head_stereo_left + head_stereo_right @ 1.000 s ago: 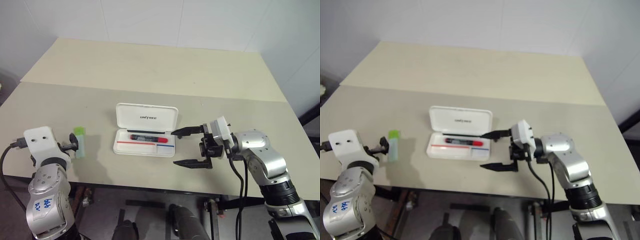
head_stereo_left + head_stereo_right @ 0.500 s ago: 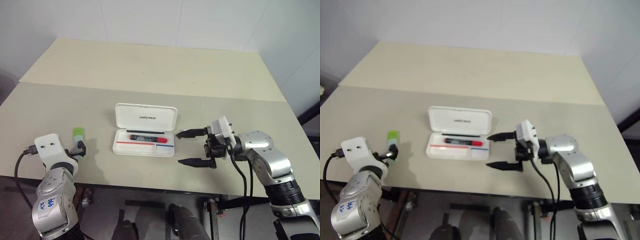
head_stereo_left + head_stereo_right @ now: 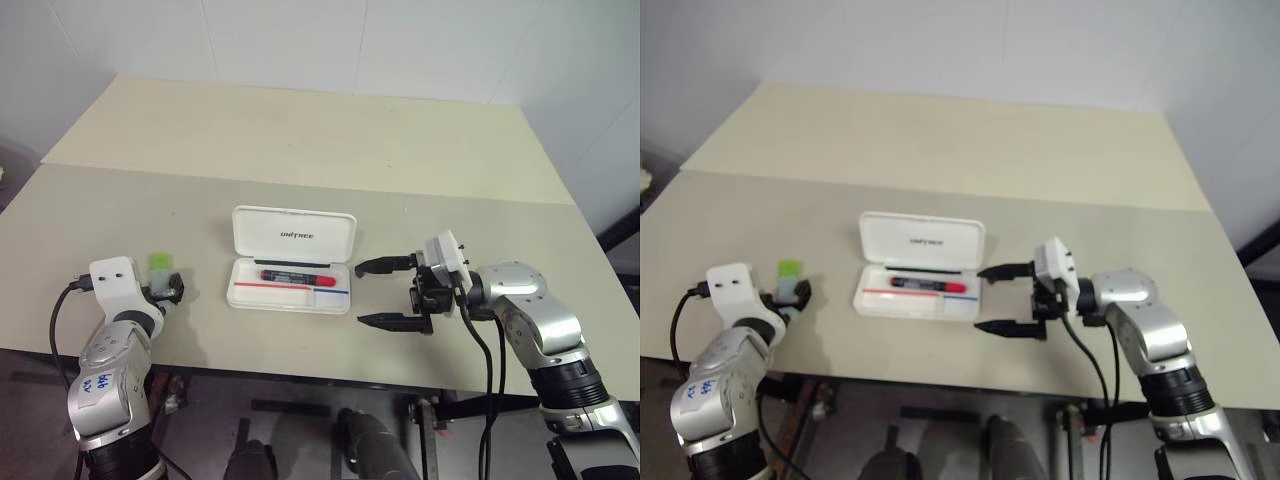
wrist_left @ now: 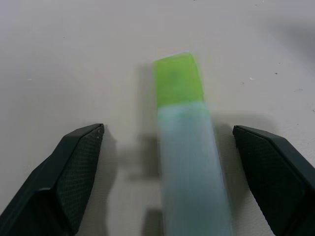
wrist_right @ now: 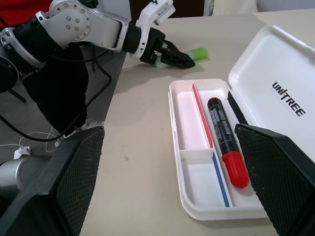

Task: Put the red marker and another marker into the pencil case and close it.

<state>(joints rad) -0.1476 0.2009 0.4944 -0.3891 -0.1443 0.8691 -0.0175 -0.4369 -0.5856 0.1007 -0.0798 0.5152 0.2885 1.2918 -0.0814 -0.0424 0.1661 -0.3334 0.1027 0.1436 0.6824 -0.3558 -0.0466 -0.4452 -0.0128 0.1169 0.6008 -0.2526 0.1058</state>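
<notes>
The left gripper should close on the pale green highlighter (image 3: 161,276) (image 4: 187,147), as the gripper's fingers are low beside the highlighter, near the table.
The white pencil case (image 3: 247,291) lies open mid-table, its lid (image 3: 293,235) folded back with "UNITREE" lettering showing. The red marker (image 3: 297,276) rests inside the tray, red cap toward my right gripper. Another marker, the pale green highlighter (image 4: 187,147), lies flat on the table left of the case, green cap pointing away from my left gripper. My left gripper (image 3: 168,292) is open and low over it, one finger on each side, neither touching. My right gripper (image 3: 360,296) is open and empty just off the case's right end.
The beige table (image 3: 480,230) has a seam across its back half and a white wall behind. Its front edge runs close under both grippers. Cables hang from both arms below the edge.
My left gripper has moved forward and down, so its open fingers now stand on either side of the green highlighter. The right gripper has hardly moved. Case and red marker are unchanged.
</notes>
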